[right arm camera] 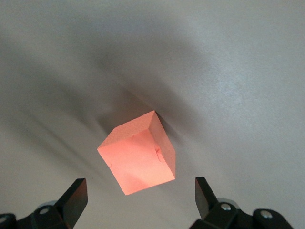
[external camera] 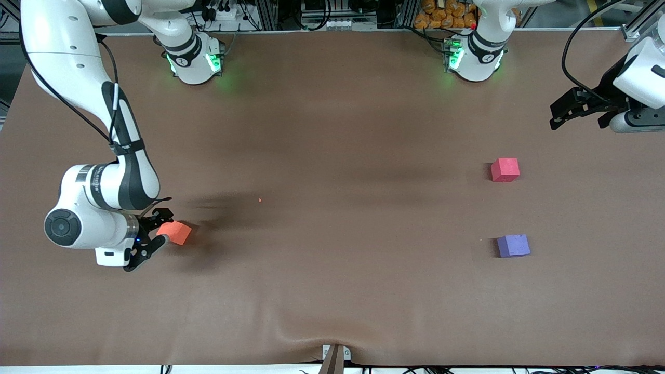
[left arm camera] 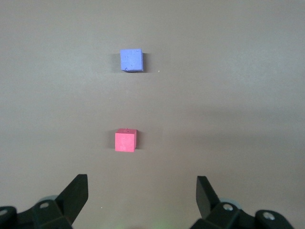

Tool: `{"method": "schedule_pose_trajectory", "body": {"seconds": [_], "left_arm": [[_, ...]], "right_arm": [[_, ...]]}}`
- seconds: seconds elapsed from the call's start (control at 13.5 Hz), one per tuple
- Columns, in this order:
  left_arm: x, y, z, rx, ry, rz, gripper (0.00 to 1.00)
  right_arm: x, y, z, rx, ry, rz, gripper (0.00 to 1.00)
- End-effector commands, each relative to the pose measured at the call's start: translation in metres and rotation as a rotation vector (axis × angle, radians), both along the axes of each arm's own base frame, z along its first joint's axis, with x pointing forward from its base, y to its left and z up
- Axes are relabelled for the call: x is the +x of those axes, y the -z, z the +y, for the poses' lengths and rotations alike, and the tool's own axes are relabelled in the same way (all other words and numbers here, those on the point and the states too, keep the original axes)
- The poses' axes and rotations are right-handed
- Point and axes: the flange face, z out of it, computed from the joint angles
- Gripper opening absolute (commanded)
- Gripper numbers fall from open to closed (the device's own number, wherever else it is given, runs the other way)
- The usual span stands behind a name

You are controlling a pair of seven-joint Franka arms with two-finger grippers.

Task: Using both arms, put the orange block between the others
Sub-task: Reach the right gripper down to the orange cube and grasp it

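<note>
My right gripper is to grab the orange block (external camera: 175, 232) by its opposite sides next. Then it can set it between the pinkish-red cube and the purple-blue cube (external camera: 513, 245).
The orange block (external camera: 175, 232) (right arm camera: 138, 155) lies on the brown table toward the right arm's end, turned at an angle. My right gripper (external camera: 153, 238) (right arm camera: 140, 194) is low beside it and open; the block sits just ahead of the fingertips, not between them. The others lie toward the left arm's end: a pinkish-red cube (external camera: 505, 170) (left arm camera: 126, 140) and, nearer the front camera, a purple-blue cube (external camera: 513, 245) (left arm camera: 131, 60), with a gap of bare table between them. My left gripper (external camera: 579, 122) (left arm camera: 142, 191) hangs open and empty in the air over the table's end, pointing toward the two cubes.
The two arm bases (external camera: 195, 59) (external camera: 475, 57) stand along the table's edge farthest from the front camera. A tiny orange speck (external camera: 260, 200) lies mid-table. The brown cover wrinkles at a clamp (external camera: 335, 356) on the edge nearest the front camera.
</note>
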Motion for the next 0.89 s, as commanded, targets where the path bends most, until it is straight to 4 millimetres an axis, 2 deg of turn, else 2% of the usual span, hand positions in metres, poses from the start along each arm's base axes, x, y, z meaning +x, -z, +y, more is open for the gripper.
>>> {"method": "schedule_pose_trajectory", "body": {"seconds": [0.0, 0.37, 0.81], "left_arm": [[0.002, -0.003, -0.002, 0.0, 0.013, -0.005, 1.0], [0.005, 0.004, -0.002, 0.0, 0.013, 0.014, 1.0], [0.004, 0.006, -0.001, -0.012, 0.011, 0.032, 1.0]], "right_arm": [[0.002, 0.008, 0.005, 0.027, -0.048, -0.001, 1.0], [0.004, 0.034, 0.009, 0.039, -0.143, -0.005, 1.0], [-0.007, 0.06, 0.013, 0.052, -0.211, 0.038, 1.0]]}}
